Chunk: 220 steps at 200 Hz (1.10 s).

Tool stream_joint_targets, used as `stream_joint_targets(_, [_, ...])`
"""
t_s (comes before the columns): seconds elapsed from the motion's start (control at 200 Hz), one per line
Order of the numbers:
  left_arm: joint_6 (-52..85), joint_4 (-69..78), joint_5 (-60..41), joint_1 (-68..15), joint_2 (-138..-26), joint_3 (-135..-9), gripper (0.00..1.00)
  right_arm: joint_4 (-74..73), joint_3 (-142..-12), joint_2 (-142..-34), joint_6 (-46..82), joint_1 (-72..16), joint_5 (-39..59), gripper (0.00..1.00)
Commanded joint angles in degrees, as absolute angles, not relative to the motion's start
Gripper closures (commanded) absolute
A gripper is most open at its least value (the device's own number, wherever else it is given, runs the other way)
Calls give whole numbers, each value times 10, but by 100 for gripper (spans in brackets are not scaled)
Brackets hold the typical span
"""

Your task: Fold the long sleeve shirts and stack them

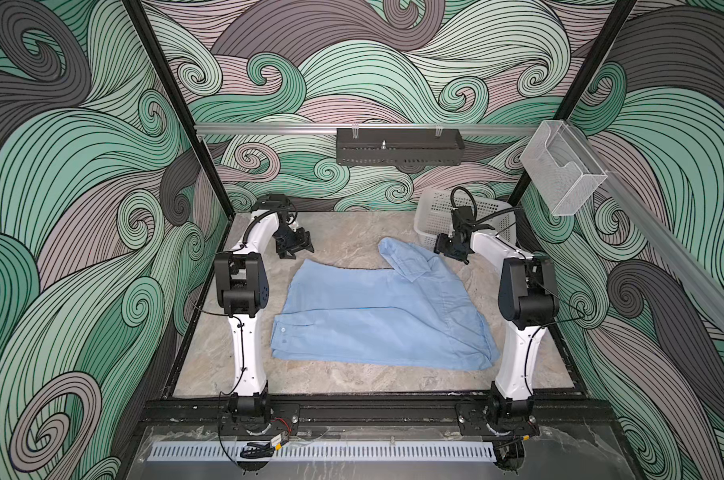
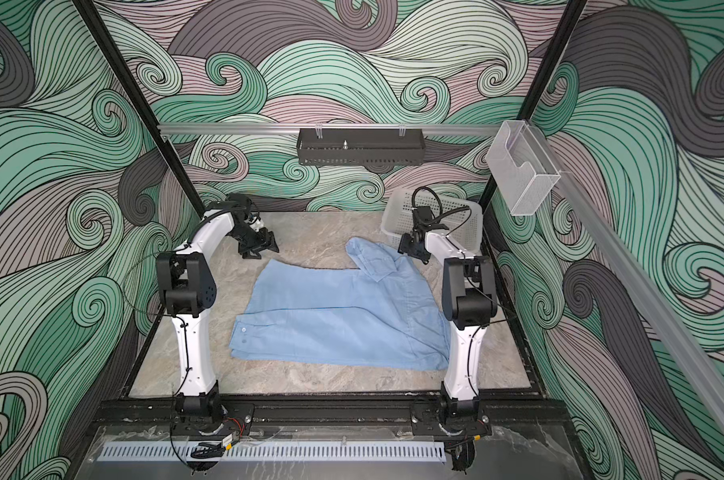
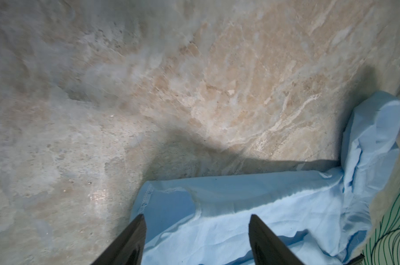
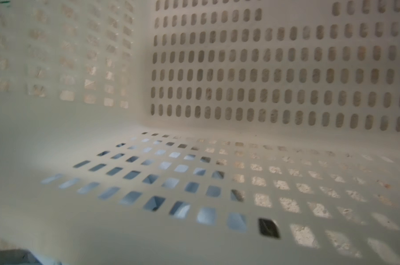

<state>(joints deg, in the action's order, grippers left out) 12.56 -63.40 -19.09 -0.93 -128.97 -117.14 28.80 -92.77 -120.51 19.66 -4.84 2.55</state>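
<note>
The left gripper grabs the far corner of the shirt under its fingers next, to fold the shirt's far edge over toward its near side.
A light blue long sleeve shirt [image 1: 377, 316] [image 2: 339, 320] lies spread on the marble table, and a bunched part [image 1: 406, 257] is folded up at its far right. My left gripper [image 1: 296, 247] [image 2: 260, 245] hangs open just over the shirt's far left corner. In the left wrist view its fingers [image 3: 134, 234] stand wide apart above the cloth [image 3: 240, 206] with nothing between them. My right gripper [image 1: 451, 249] [image 2: 414, 247] hovers by the shirt's far right part, in front of the basket. Its jaws do not show in the right wrist view.
A white perforated basket [image 1: 433, 216] [image 2: 397, 212] [image 4: 240, 68] stands at the back right corner. It fills the right wrist view and blue cloth shows through its holes. A black tray [image 1: 397, 145] hangs on the back rail, and a clear holder [image 1: 560, 170] on the right rail.
</note>
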Motion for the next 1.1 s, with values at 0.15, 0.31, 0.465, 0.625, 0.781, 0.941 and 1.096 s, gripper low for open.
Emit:
stream_joint_targets(0.15, [95, -665, -266, -11, -1307, -1157, 27, 336, -964, -1194, 200, -49, 42, 33])
stream_joint_targets(0.31, [91, -692, -260, -11, -1329, -1171, 29, 373, -909, -1129, 226, -98, 24, 28])
stream_joint_targets(0.465, [92, -700, -249, -11, -1345, -1177, 42, 361, -835, -1083, 271, -124, 36, 24])
stream_joint_targets(0.625, [95, -697, -241, -11, -1354, -1182, 57, 359, -836, -1115, 280, -127, 50, 22])
stream_joint_targets(0.781, [96, -703, -242, -11, -1366, -1195, 72, 356, -874, -1164, 273, -127, 57, 23])
stream_joint_targets(0.941, [95, -703, -241, -11, -1367, -1196, 83, 354, -910, -1207, 271, -121, 90, 30])
stream_joint_targets(1.096, [95, -702, -235, -11, -1365, -1195, 88, 341, -910, -1203, 272, -122, 101, 47])
